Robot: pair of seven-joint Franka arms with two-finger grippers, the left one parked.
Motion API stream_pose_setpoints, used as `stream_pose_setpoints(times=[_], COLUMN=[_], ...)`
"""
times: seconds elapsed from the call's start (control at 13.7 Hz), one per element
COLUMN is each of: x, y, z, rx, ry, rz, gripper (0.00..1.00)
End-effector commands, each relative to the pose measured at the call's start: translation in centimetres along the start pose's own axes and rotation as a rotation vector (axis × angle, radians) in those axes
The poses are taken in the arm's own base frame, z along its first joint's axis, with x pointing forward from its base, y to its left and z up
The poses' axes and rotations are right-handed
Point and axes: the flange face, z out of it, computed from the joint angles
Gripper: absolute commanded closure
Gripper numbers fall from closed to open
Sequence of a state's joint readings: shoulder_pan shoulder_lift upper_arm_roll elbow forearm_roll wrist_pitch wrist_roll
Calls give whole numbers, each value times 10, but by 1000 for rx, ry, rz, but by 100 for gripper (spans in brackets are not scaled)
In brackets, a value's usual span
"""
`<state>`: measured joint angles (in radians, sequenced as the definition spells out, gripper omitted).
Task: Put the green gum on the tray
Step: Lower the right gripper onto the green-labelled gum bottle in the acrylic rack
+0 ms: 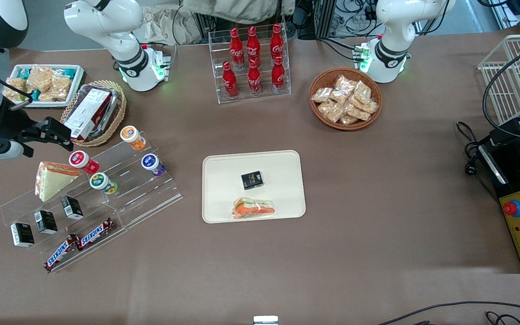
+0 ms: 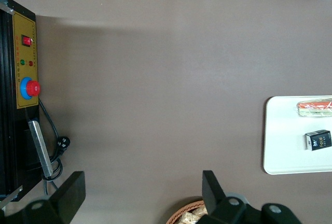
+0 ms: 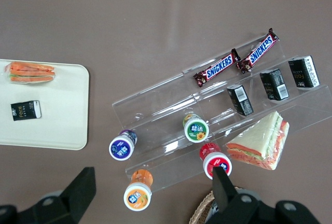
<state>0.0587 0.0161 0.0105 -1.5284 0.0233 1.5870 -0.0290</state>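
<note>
My gripper grabs the green gum by its lidded top (image 1: pixel 99 180) next, to place it on the tray.
The green gum (image 1: pixel 102 182) stands on the middle step of a clear acrylic stand (image 1: pixel 142 198), between the red-lidded and purple-lidded canisters; it also shows in the right wrist view (image 3: pixel 196 129). The cream tray (image 1: pixel 224 180) lies at the table's middle and holds a small black box (image 1: pixel 252 179) and a wrapped sandwich (image 1: pixel 254 208); its edge shows in the right wrist view (image 3: pixel 57 125). My gripper (image 1: pixel 63 135) is open and empty, held high above the stand's top step, farther from the front camera than the green gum. In the right wrist view the gripper (image 3: pixel 153 185) is over the orange-lidded canister.
The stand also carries red-lidded (image 1: pixel 79 160), orange-lidded (image 1: pixel 130 135) and purple-lidded (image 1: pixel 150 162) canisters, a sandwich (image 1: pixel 50 178), black boxes and Snickers bars (image 1: pixel 79 243). A wicker basket with a box (image 1: pixel 93 113) stands beside the gripper. A cola rack (image 1: pixel 253 63) stands farther back.
</note>
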Motion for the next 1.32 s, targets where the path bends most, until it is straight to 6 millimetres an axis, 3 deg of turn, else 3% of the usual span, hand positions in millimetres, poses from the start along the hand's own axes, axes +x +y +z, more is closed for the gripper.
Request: stream_pose_setpoints(times=[0.0, 0.29, 0.44, 0.73, 0.88, 1.02, 1.24], x=[-2, -1, 0, 5, 9, 1, -5], y=[2, 13, 32, 49, 59, 72, 74], z=[-2, 1, 5, 20, 51, 91, 155], rx=[4, -3, -1, -2, 1, -2, -5], ry=[-7, -12, -18, -33, -58, -59, -48], rz=[-11, -110, -158, -257, -266, -268, -292], gripper=[0, 0, 0, 0, 0, 0, 0])
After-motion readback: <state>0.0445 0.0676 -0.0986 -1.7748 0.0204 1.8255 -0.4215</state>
